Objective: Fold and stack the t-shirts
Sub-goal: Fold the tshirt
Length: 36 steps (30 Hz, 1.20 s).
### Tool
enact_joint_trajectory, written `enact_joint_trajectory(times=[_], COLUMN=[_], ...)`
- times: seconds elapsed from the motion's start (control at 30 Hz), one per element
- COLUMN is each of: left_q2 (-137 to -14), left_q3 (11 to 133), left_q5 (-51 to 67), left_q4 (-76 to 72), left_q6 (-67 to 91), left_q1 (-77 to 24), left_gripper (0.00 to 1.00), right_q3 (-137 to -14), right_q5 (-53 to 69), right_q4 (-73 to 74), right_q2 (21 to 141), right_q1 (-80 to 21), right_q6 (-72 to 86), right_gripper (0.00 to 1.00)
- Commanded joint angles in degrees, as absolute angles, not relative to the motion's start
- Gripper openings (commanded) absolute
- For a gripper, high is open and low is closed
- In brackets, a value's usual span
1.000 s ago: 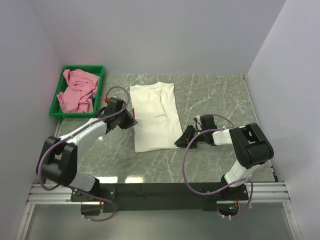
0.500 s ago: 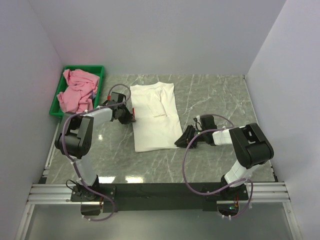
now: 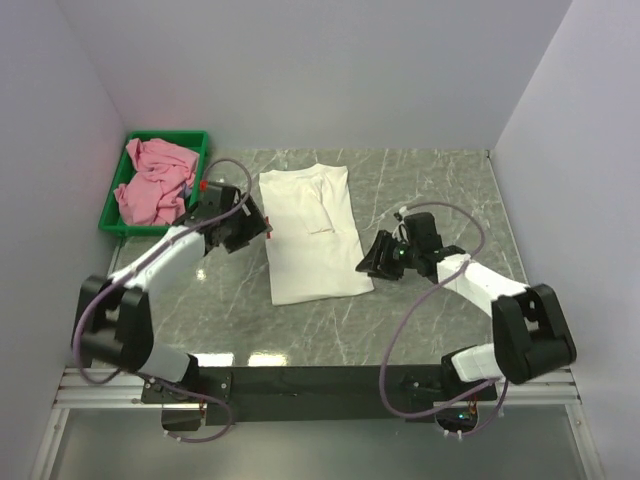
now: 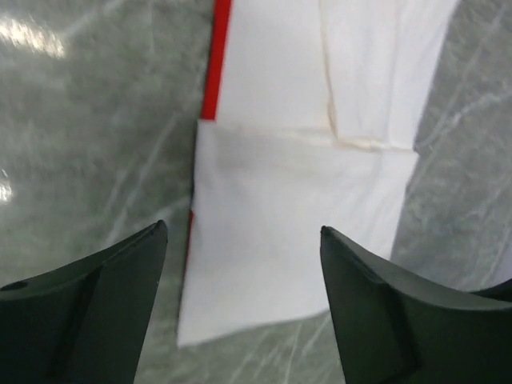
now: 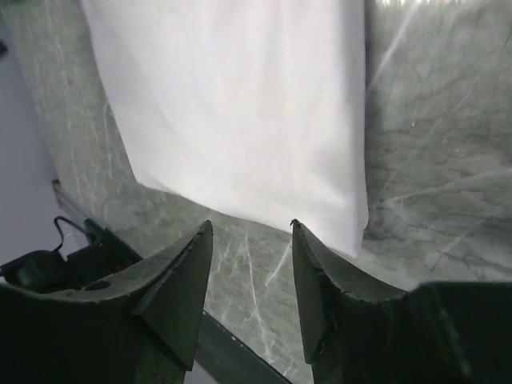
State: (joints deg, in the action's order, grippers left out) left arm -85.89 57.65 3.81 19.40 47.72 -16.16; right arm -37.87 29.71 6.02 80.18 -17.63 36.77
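I should next lift the white t-shirt (image 3: 312, 232) by its near corner on the red-edged side with my left gripper, to fold its near end over.
The white t-shirt (image 3: 312, 232) lies flat in the middle of the table, folded into a long narrow strip. A thin red edge (image 4: 216, 64) of its print shows along its left side. My left gripper (image 3: 260, 228) hovers open over that left edge, and its wrist view shows the white t-shirt (image 4: 304, 240) below the left gripper (image 4: 242, 228) with nothing held. My right gripper (image 3: 371, 262) is open just off the strip's near right corner. The right wrist view has the white t-shirt (image 5: 240, 104) ahead of the empty right gripper (image 5: 252, 224). The pink t-shirt (image 3: 155, 180) lies crumpled in the tray.
A green plastic tray (image 3: 170, 135) stands at the back left corner, against the left wall. Grey marble table (image 3: 440, 190) stretches to the right of the strip. White walls close in the left, back and right sides.
Both grippers have opened and let go of the white t-shirt's edges. The right arm has lifted and drawn back slightly to the right of the near right corner.
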Motion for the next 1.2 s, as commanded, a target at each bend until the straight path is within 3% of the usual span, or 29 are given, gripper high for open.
enact_joint_trajectory(times=[0.0, 0.27, 0.47, 0.7, 1.17], left_q2=[-78.41, -73.47, -79.0, -86.3, -93.51], left_q3=[53.02, 47.12, 47.63, 49.22, 49.31], left_q5=[0.18, -5.88, -7.56, -7.64, -6.77], left_q4=[27.06, 35.07, 32.96, 31.11, 32.43], left_q6=[47.63, 55.54, 55.81, 55.72, 55.63], left_q1=[-21.42, -35.49, -37.96, -38.85, -40.08], left_gripper=[0.84, 0.91, 0.83, 0.66, 0.54], right_q3=[-42.36, -43.15, -45.7, -46.76, -50.53], right_q5=[17.51, 6.77, 4.13, 3.6, 1.85], right_q4=[17.04, 23.03, 24.08, 24.08, 26.63], right_q2=[75.33, 76.64, 80.41, 84.2, 90.17], right_q1=[-19.59, -23.46, -26.36, -28.12, -29.62], right_q6=[31.56, 30.85, 31.46, 32.43, 32.87], right_gripper=[0.54, 0.56, 0.56, 0.54, 0.51])
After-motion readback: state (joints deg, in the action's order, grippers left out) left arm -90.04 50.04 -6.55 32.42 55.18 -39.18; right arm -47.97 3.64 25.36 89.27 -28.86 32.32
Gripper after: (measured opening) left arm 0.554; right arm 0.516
